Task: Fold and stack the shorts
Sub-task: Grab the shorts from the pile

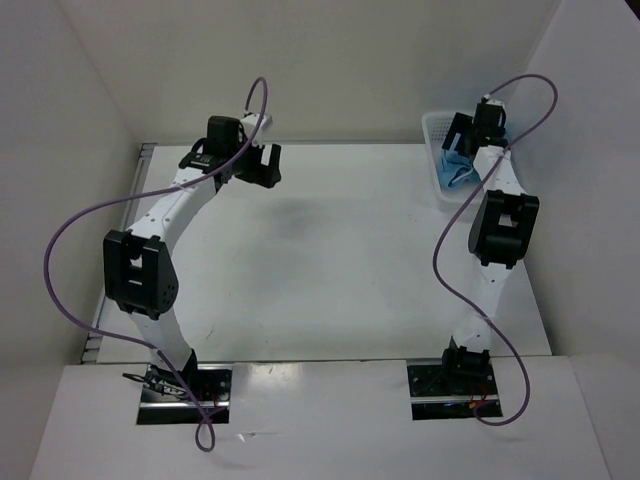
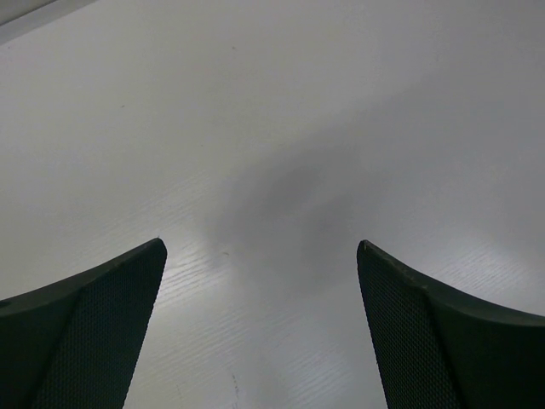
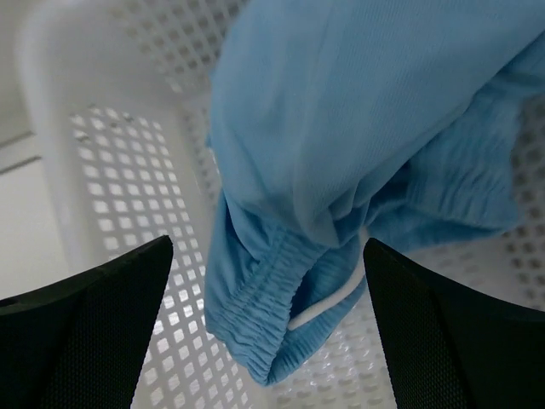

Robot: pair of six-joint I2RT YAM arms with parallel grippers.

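My right gripper needs to lower before closing on the waistband: in the right wrist view the fingertips stop above the waistband between them.
The light sky-blue shorts (image 1: pixel 458 172) lie crumpled in a white mesh basket (image 1: pixel 436 128) at the table's far right. In the right wrist view the shorts (image 3: pixel 341 153) show a gathered elastic waistband and a white drawstring. My right gripper (image 1: pixel 466 140) hovers over the basket, open, its fingers (image 3: pixel 94 332) either side of the waistband without touching it. My left gripper (image 1: pixel 258 166) is open and empty above the bare white table at the far left; its fingers (image 2: pixel 94 332) frame only tabletop.
The basket's perforated walls (image 3: pixel 111 162) surround the shorts closely. White walls enclose the table on the left, back and right. Purple cables loop from both arms. The white table (image 1: pixel 330 260) spreads between the arms.
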